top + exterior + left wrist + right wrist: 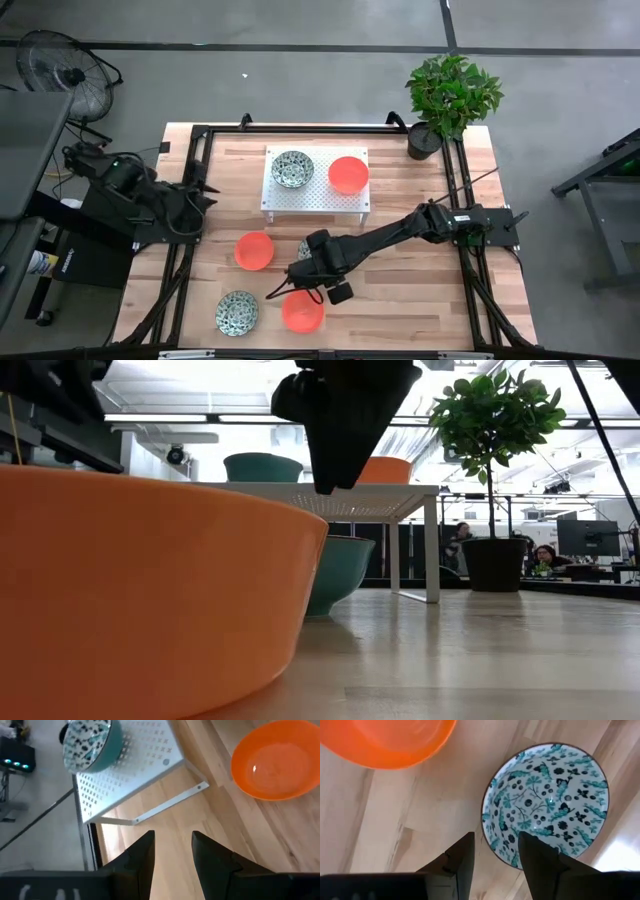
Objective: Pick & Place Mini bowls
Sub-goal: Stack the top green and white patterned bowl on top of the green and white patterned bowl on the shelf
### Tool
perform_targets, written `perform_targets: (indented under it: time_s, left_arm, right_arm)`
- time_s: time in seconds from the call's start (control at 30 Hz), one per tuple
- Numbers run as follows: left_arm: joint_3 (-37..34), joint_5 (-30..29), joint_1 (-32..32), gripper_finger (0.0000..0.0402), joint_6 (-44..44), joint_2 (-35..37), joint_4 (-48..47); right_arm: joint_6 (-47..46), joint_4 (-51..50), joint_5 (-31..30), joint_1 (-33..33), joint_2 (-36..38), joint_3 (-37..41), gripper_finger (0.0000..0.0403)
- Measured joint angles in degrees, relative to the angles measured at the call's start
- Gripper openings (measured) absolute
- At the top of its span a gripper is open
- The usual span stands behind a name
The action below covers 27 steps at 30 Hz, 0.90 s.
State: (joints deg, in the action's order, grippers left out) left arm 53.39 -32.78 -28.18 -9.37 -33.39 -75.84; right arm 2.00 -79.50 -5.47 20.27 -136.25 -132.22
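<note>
The right gripper grabs this speckled bowl by its rim [488,842] next, to stack it in the one on the white stand.
Two mini bowls sit on a white perforated stand [315,198]: a speckled one [292,168] and an orange one [348,174]. On the table stand an orange bowl [254,250], a speckled bowl [303,247] half hidden under my right arm, another speckled bowl [237,312] and an orange bowl [302,311]. My right gripper [495,852] is open and hovers above the half-hidden speckled bowl [550,802], one finger over its inside and one outside its rim. My left gripper [172,850] is open, at the table's left side.
A potted plant in a black pot [425,140] stands at the far right corner. The orange bowl [150,580] nearest the low camera fills that view's left half. The stand's legs [432,550] rest on the wood. Bare wood lies on the table's right side [420,290].
</note>
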Motion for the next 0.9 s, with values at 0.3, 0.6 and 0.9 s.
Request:
perform_targets:
  time_s: [0.3, 0.6, 0.9]
  left_arm:
    - [-4.7, 1.0, 0.0, 0.0124, -0.4, 9.6, 2.8]
    - [-4.7, 1.0, 0.0, 0.0124, -0.4, 14.6, 2.9]
    - [-4.7, 0.9, 0.0, 0.0124, -0.3, 15.1, 2.9]
  right_arm:
    - [1.5, 0.7, -0.4, 0.1, 0.0, 0.0, 0.0140]
    - [0.5, 3.3, 0.8, 0.1, -0.9, 0.8, 0.0140]
    - [-0.5, 7.6, -1.1, 0.1, -0.9, 8.8, 0.0140]
